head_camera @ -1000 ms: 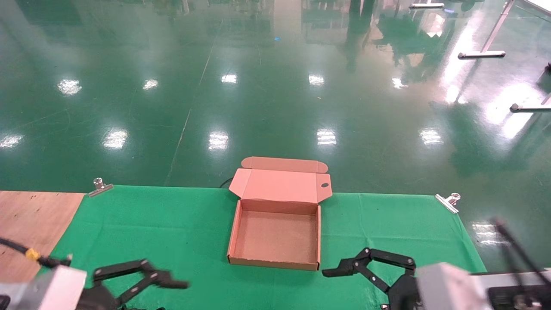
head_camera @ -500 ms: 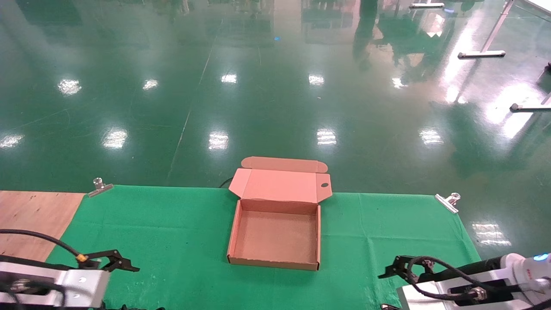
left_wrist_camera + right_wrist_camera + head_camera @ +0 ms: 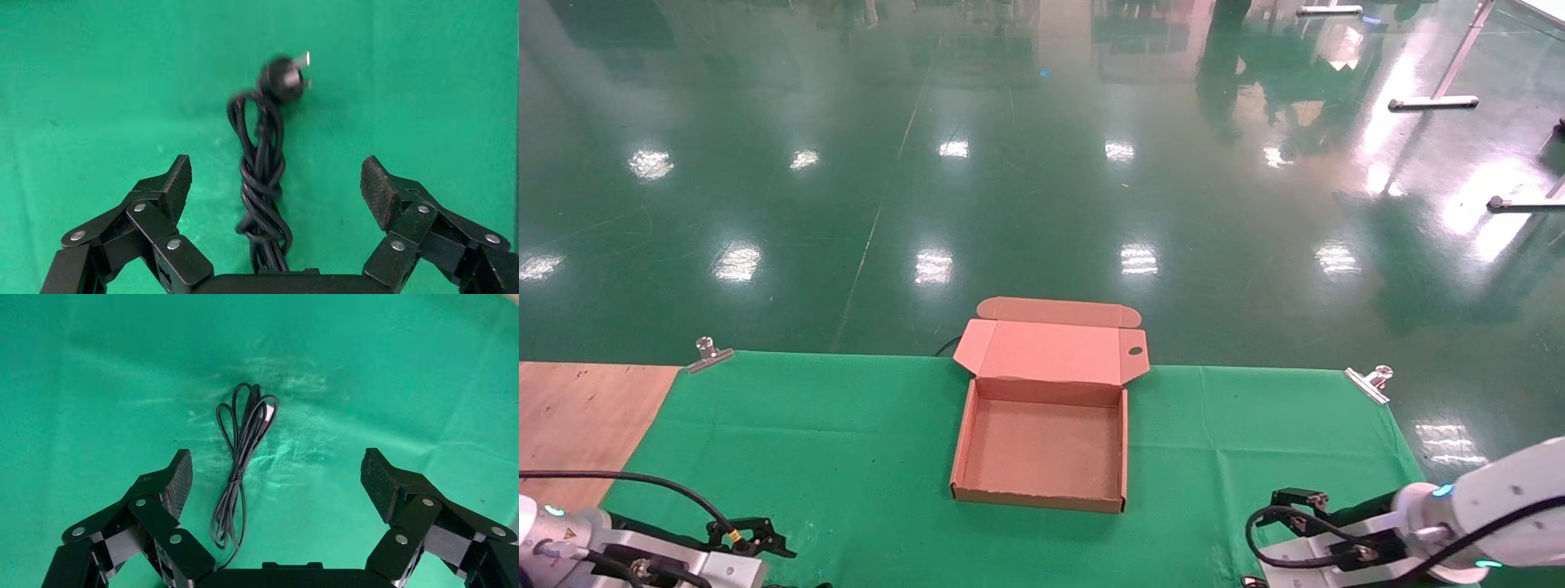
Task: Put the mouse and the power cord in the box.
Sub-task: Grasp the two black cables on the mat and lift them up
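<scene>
My right gripper grabs the bundle of thin black wire by its tied middle point(image 3: 237, 477) next, since slack loops spread out at both ends of the bundle.
The box point(image 3: 1042, 445) lies open and empty at the middle of the green cloth, its lid point(image 3: 1050, 351) folded back with a small round hole. The power cord point(image 3: 263, 174), a twisted black bundle with a chunky plug point(image 3: 281, 76), lies on the cloth directly between the fingers of my left gripper point(image 3: 275, 177), which is open just above it. A thin black wire bundle point(image 3: 242, 462) lies under my right gripper point(image 3: 275, 471), which is open, nearer one finger. The mouse body is out of view. In the head view my left gripper point(image 3: 756, 539) and right gripper point(image 3: 1295, 498) sit at the near corners.
The green cloth point(image 3: 846, 425) is pinned by metal clips point(image 3: 708, 353) point(image 3: 1369, 382) at its far corners. Bare wooden tabletop point(image 3: 576, 408) shows at the left. Beyond the far table edge is shiny green floor. The box lid overhangs that edge.
Both arms have drawn back and outward toward the near corners and tipped down, so the grippers now point at the cloth. The box has not moved.
</scene>
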